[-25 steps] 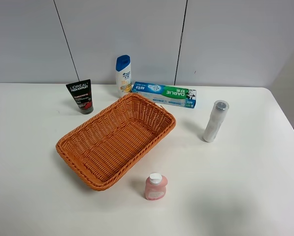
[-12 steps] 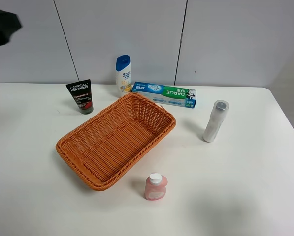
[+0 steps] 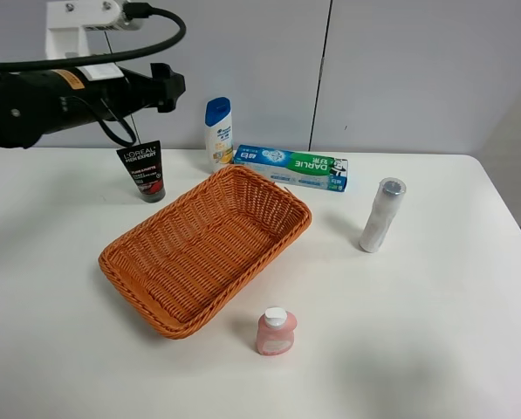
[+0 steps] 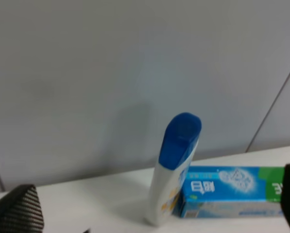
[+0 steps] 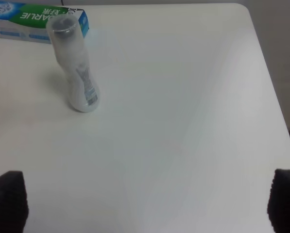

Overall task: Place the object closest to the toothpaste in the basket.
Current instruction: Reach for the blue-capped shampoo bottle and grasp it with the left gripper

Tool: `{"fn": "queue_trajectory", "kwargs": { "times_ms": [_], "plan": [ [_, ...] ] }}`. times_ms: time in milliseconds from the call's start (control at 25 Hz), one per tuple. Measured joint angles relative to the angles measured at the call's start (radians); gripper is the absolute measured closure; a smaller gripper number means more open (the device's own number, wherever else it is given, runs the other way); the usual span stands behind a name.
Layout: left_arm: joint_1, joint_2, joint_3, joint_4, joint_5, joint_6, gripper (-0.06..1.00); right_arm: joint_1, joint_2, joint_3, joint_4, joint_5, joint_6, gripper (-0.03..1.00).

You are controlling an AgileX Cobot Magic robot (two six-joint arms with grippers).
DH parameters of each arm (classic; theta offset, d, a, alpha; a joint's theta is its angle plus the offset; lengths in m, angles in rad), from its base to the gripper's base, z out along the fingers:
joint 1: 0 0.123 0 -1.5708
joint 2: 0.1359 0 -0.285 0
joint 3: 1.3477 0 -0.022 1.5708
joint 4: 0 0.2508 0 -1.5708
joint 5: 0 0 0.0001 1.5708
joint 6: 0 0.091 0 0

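I need to place the shampoo bottle (image 4: 176, 165) in the basket, as it is the object closest to the toothpaste, so I should grab it next by its blue-capped end (image 4: 179, 138) with my left gripper.
The green-and-blue toothpaste box (image 3: 291, 167) lies at the back of the table. A white shampoo bottle with a blue cap (image 3: 218, 131) stands upright right beside its left end. The orange wicker basket (image 3: 305, 223) sits in front of both and holds nothing. My left gripper (image 3: 169, 87) hangs in the air to the left of the shampoo bottle, about level with its cap. In the left wrist view the bottle (image 4: 176, 165) and the toothpaste (image 4: 227, 191) lie ahead of the gripper (image 4: 154, 211), whose fingers are wide apart and empty. My right gripper (image 5: 145, 201) is open and empty, and out of the exterior view.
A black L'Oreal tube (image 3: 142, 172) stands left of the basket, below the left arm. A white cylindrical bottle (image 3: 380, 215) stands to the right, and also shows in the right wrist view (image 5: 74, 73). A small pink bottle (image 3: 276, 332) stands at the front. A grey wall backs the table.
The left arm has swung in from the upper left and its gripper now hangs near the shampoo bottle. No object on the table has moved.
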Motion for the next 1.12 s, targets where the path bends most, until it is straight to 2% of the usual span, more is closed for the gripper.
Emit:
{"fn": "queue_trajectory", "kwargs": {
  "times_ms": [240, 480, 800, 1120],
  "plan": [
    [-0.015, 0.125, -0.045, 0.044, -0.154, 0.0, -0.05, 0.0, 0.0, 0.0, 0.0, 0.0, 0.0, -0.03],
    [-0.016, 0.212, -0.046, 0.12, -0.257, -0.003, -0.05, 0.0, 0.0, 0.0, 0.0, 0.0, 0.0, -0.03],
    [-0.016, 0.367, -0.17, 0.186, -0.264, -0.037, -0.05, 0.0, 0.0, 0.0, 0.0, 0.0, 0.0, -0.03],
    [-0.016, 0.531, -0.322, 0.202, -0.264, -0.093, -0.05, 0.0, 0.0, 0.0, 0.0, 0.0, 0.0, -0.03]
  ]
}}
